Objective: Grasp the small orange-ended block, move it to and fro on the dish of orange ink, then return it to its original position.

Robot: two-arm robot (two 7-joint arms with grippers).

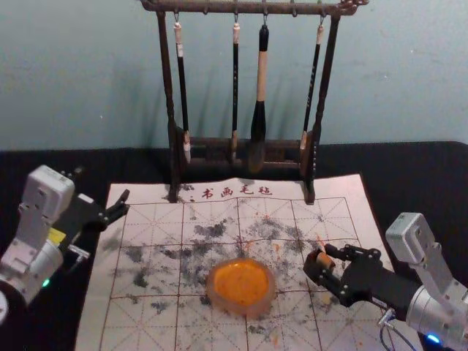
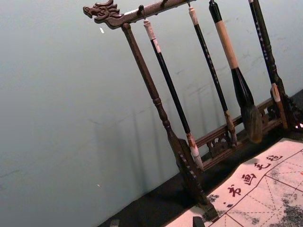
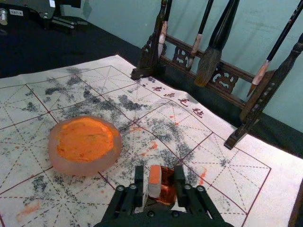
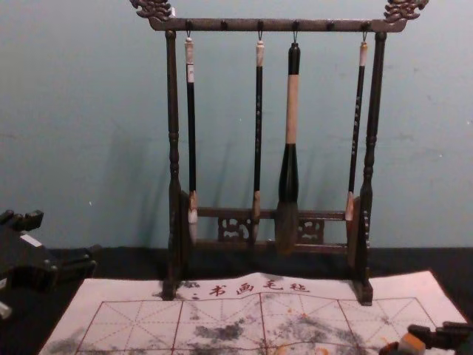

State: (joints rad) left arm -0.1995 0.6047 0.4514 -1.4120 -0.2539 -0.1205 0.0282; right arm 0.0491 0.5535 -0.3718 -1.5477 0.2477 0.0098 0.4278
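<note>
My right gripper grabs the block by its upper end [image 4: 412, 343] next, where the fingers fit, as the block's lower part stands inside the shiny brown holder [image 4: 389, 349].
The right gripper [image 1: 319, 267] is low over the mat, right of the ink dish [image 1: 241, 285]. In the right wrist view the right gripper [image 3: 159, 174] is open around the orange-ended block [image 3: 154, 181], with a narrow gap between one finger and the block. A shiny brown holder [image 3: 167, 186] stands around the block's lower part, close to the other finger. The block [image 4: 412, 343] shows at the chest view's lower right. Orange ink fills the round, pale-rimmed dish [image 3: 85, 145]. My left gripper [image 1: 102, 191] stays parked, open and holding nothing, by the mat's left edge.
A dark wooden rack [image 1: 170, 88] with several hanging brushes stands behind the white gridded mat [image 1: 146, 322]. The large brush [image 4: 288, 177] hangs right of the rack's middle. Black cloth [image 1: 409, 168] lies around the mat, and a wall rises behind.
</note>
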